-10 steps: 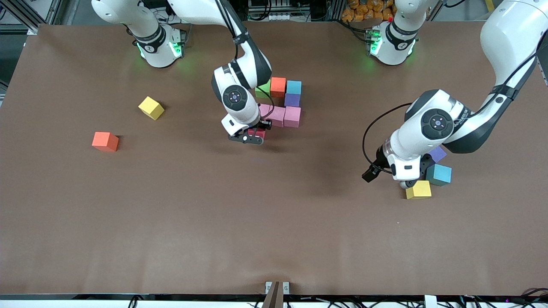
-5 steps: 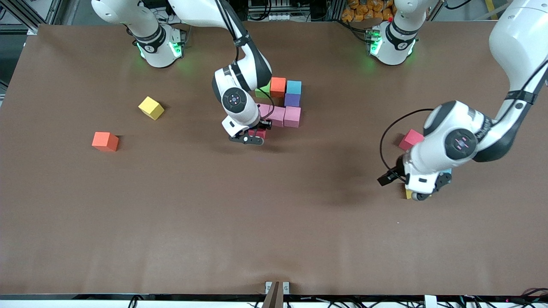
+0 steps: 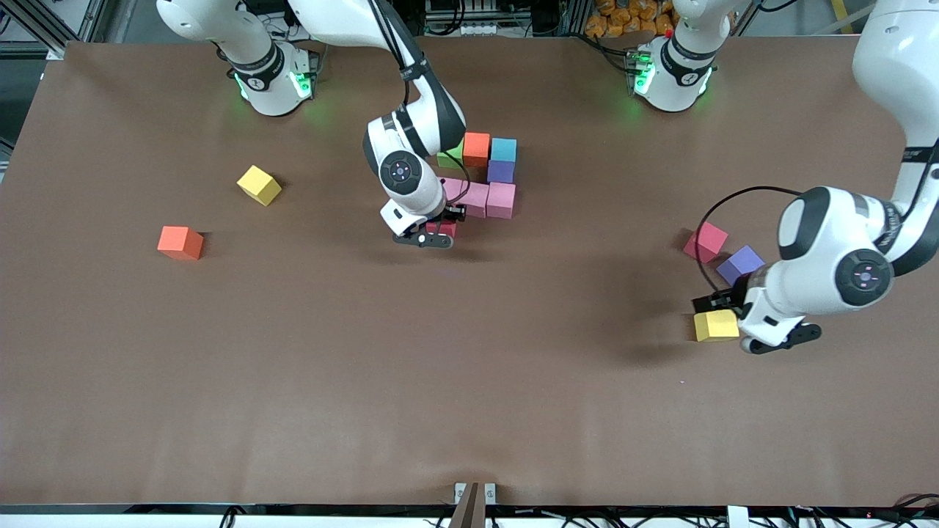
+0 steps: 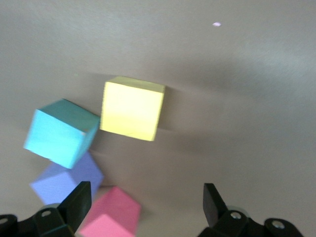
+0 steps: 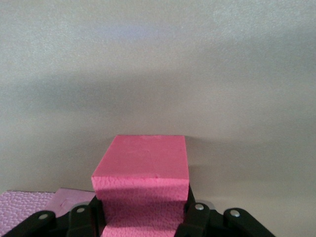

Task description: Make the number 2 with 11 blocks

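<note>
The red block's lower edge (image 3: pixel 447 232) rests on the tabletop beside the pink row, so the block would stay there. It is time for my right gripper to open now.
The partial number 2 is a cluster of blocks: green (image 3: pixel 449 156), orange (image 3: pixel 477 147), light blue (image 3: pixel 503 149), purple (image 3: pixel 501 171), then a pink row (image 3: pixel 490 199). My right gripper (image 3: pixel 434 233) is shut on a red block (image 5: pixel 143 173), low at the row's end toward the right arm, just nearer the camera. My left gripper (image 3: pixel 770 334) hangs open with nothing between its fingers, over the table beside a loose yellow block (image 3: pixel 716 325). The left wrist view shows that yellow block (image 4: pixel 132 109) with a light blue block (image 4: pixel 61 132), a purple block (image 4: pixel 66 180) and a pinkish-red block (image 4: pixel 111 217).
Toward the right arm's end, a yellow block (image 3: pixel 258 184) and an orange block (image 3: pixel 180 242) lie loose. Near the left arm, a pinkish-red block (image 3: pixel 706 241) and a purple block (image 3: pixel 740 264) lie close together. The brown table (image 3: pixel 469 381) is bare nearer the camera.
My left arm has swung toward its own end of the table, uncovering the pinkish-red and purple blocks there. The right arm and its red block have stayed put.
</note>
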Robot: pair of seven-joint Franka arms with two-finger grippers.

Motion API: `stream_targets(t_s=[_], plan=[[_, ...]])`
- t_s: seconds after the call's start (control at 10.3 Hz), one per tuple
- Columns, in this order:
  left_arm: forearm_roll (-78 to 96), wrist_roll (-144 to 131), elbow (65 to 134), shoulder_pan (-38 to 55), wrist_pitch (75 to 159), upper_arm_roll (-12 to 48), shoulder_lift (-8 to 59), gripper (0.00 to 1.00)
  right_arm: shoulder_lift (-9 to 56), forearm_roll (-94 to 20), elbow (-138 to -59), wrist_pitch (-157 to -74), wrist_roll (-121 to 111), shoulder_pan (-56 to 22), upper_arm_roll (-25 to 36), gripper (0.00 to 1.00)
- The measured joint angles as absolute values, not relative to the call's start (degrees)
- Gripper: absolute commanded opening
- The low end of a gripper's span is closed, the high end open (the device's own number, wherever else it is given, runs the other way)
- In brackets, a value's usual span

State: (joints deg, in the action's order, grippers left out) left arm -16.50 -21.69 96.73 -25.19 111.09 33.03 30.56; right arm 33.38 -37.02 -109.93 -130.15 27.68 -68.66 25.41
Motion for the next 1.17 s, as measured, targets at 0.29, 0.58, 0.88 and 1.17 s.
stream_targets(t_s=[0.29,0.58,0.88,1.17], plan=[[-15.6,-9.1,99.9,-22.5,110.8,28.4,26.9,1.00,33.5,-39.4,-109.9,-129.7,27.7,-68.1,25.5,1.00],[-10.7,1.5,104.2,-17.7,113.0,21.5,21.7,1.00,33.6,-40.9,-109.9,-129.4,27.8,-68.0,25.5,1.00],[-9.7,3.8,113.7,-12.9,118.0,18.8,15.4,1.00,33.5,-41.1,-109.7,-129.1,27.8,-68.0,25.6,1.00],[-9.7,11.2,123.1,-10.7,124.6,17.7,12.0,1.00,32.4,-37.0,-108.6,-128.0,27.6,-67.7,27.5,1.00]])
